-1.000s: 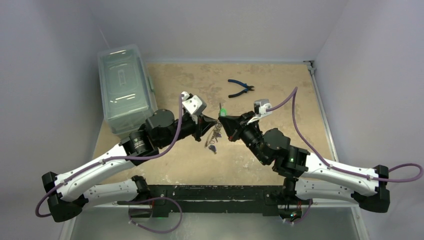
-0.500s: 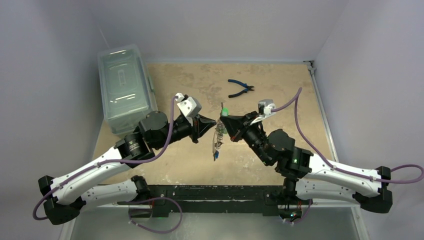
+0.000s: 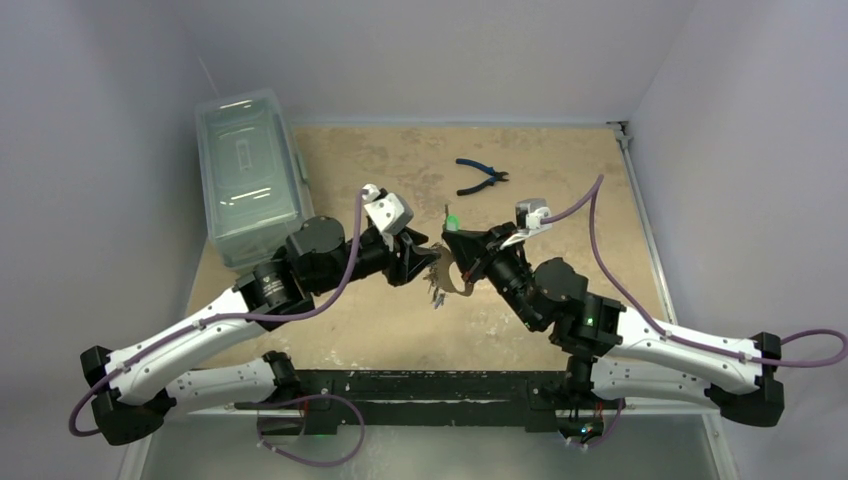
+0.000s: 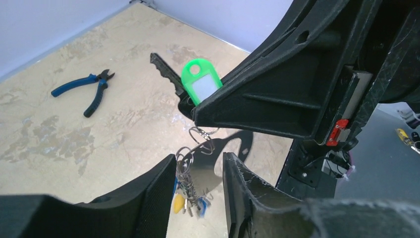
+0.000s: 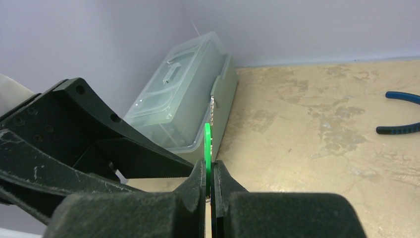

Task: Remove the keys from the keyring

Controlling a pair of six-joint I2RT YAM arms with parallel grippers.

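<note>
The keyring should next be grabbed by its thin silver ring with my left gripper, to remove the keys and the green tag (image 4: 201,82).
My right gripper (image 5: 208,168) is shut on a green plastic tag (image 5: 207,144), held above the table (image 3: 451,221). In the left wrist view the tag (image 4: 200,87) sits beside a dark key (image 4: 166,72). A chain of thin silver wire rings (image 4: 200,136) hangs from it. Below hangs a bunch of tiny keys (image 4: 188,196) with yellow and blue heads, also seen from above (image 3: 437,285). My left gripper (image 4: 199,163) is open. Its fingers flank the rings, and the left finger (image 4: 158,183) is close against the bunch. A flat grey metal plate with a large hole shows.
Blue-handled pliers (image 3: 482,177) lie on the tan table at the back, right of centre. A clear lidded plastic box (image 3: 250,175) stands along the left edge. Walls close the table on the left, back and right.
My left gripper has moved right, toward the hanging bunch, and its open fingers now sit on either side of the rings. The bunch has swung. My right gripper has barely moved.
</note>
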